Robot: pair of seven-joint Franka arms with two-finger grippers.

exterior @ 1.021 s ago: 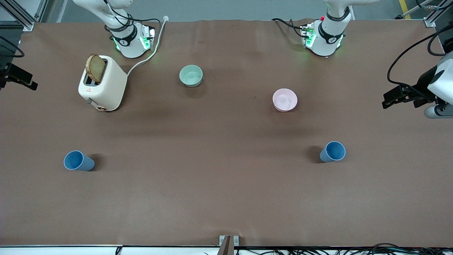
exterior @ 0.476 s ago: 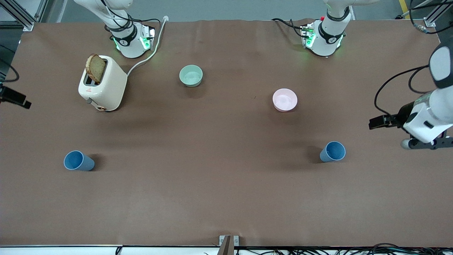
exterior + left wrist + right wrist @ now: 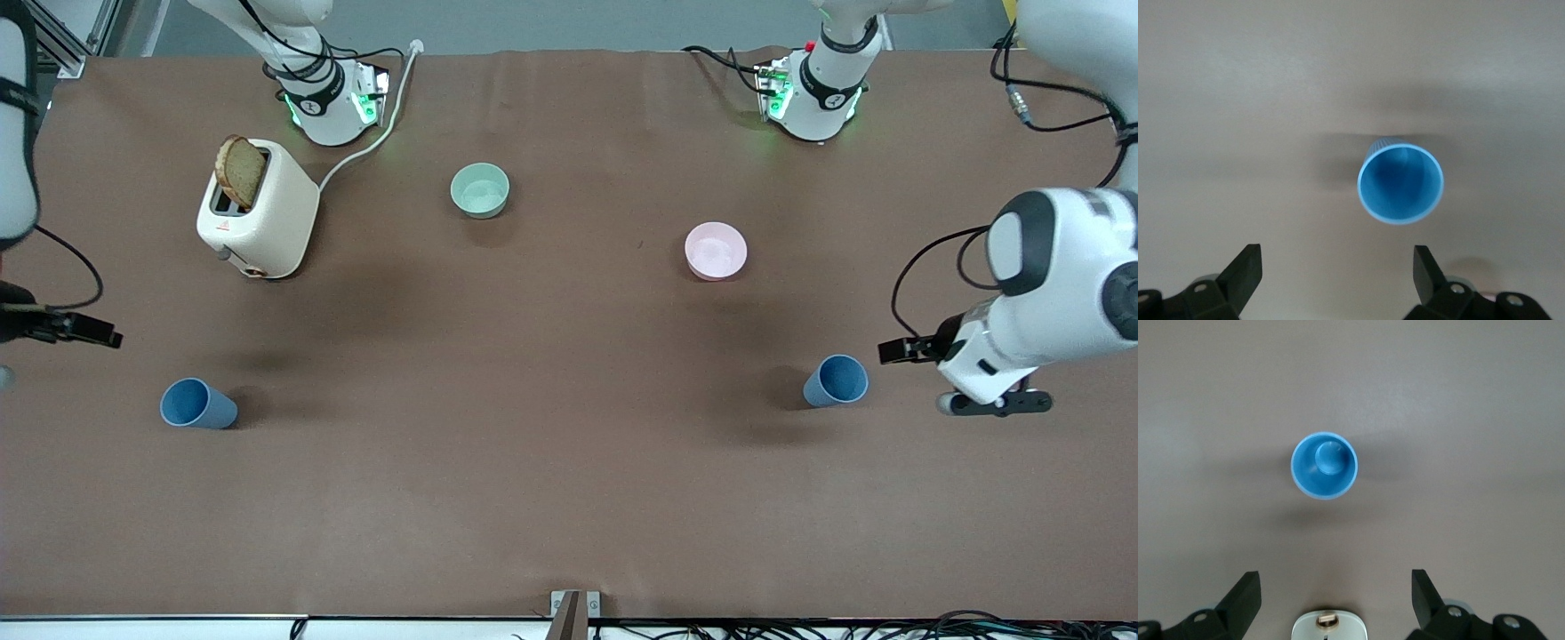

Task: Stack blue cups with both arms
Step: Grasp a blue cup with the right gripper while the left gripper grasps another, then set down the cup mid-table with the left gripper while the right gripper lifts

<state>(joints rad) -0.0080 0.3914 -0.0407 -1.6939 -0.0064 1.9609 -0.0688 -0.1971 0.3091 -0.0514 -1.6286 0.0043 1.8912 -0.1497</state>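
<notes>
My left gripper should take hold of the blue cup by its rim point(image 3: 186, 380) point(image 3: 1379, 216) next, so that the blue cups can be stacked.
Two blue cups stand upright and far apart on the brown table. One cup point(image 3: 836, 380) is toward the left arm's end, the other point(image 3: 198, 404) toward the right arm's end. My left gripper point(image 3: 1336, 270) is open and empty, over bare table just beside its cup point(image 3: 1401, 180). In the front view the left hand point(image 3: 994, 402) hangs beside that cup, toward the table's end. My right gripper point(image 3: 1335, 593) is open and empty, over bare table close to the other cup point(image 3: 1325, 465). The right hand point(image 3: 53, 325) shows only at the edge of the front view.
A cream toaster point(image 3: 267, 213) with a slice of bread point(image 3: 240, 171) stands near the right arm's base, its white cable point(image 3: 369, 142) running to the table's edge. A mint-green bowl point(image 3: 480, 190) and a pink bowl point(image 3: 716, 251) sit farther from the front camera than the cups.
Both hands have moved nearer to the front camera and in toward their cups. The left hand has come down beside its cup. The cups have not moved.
</notes>
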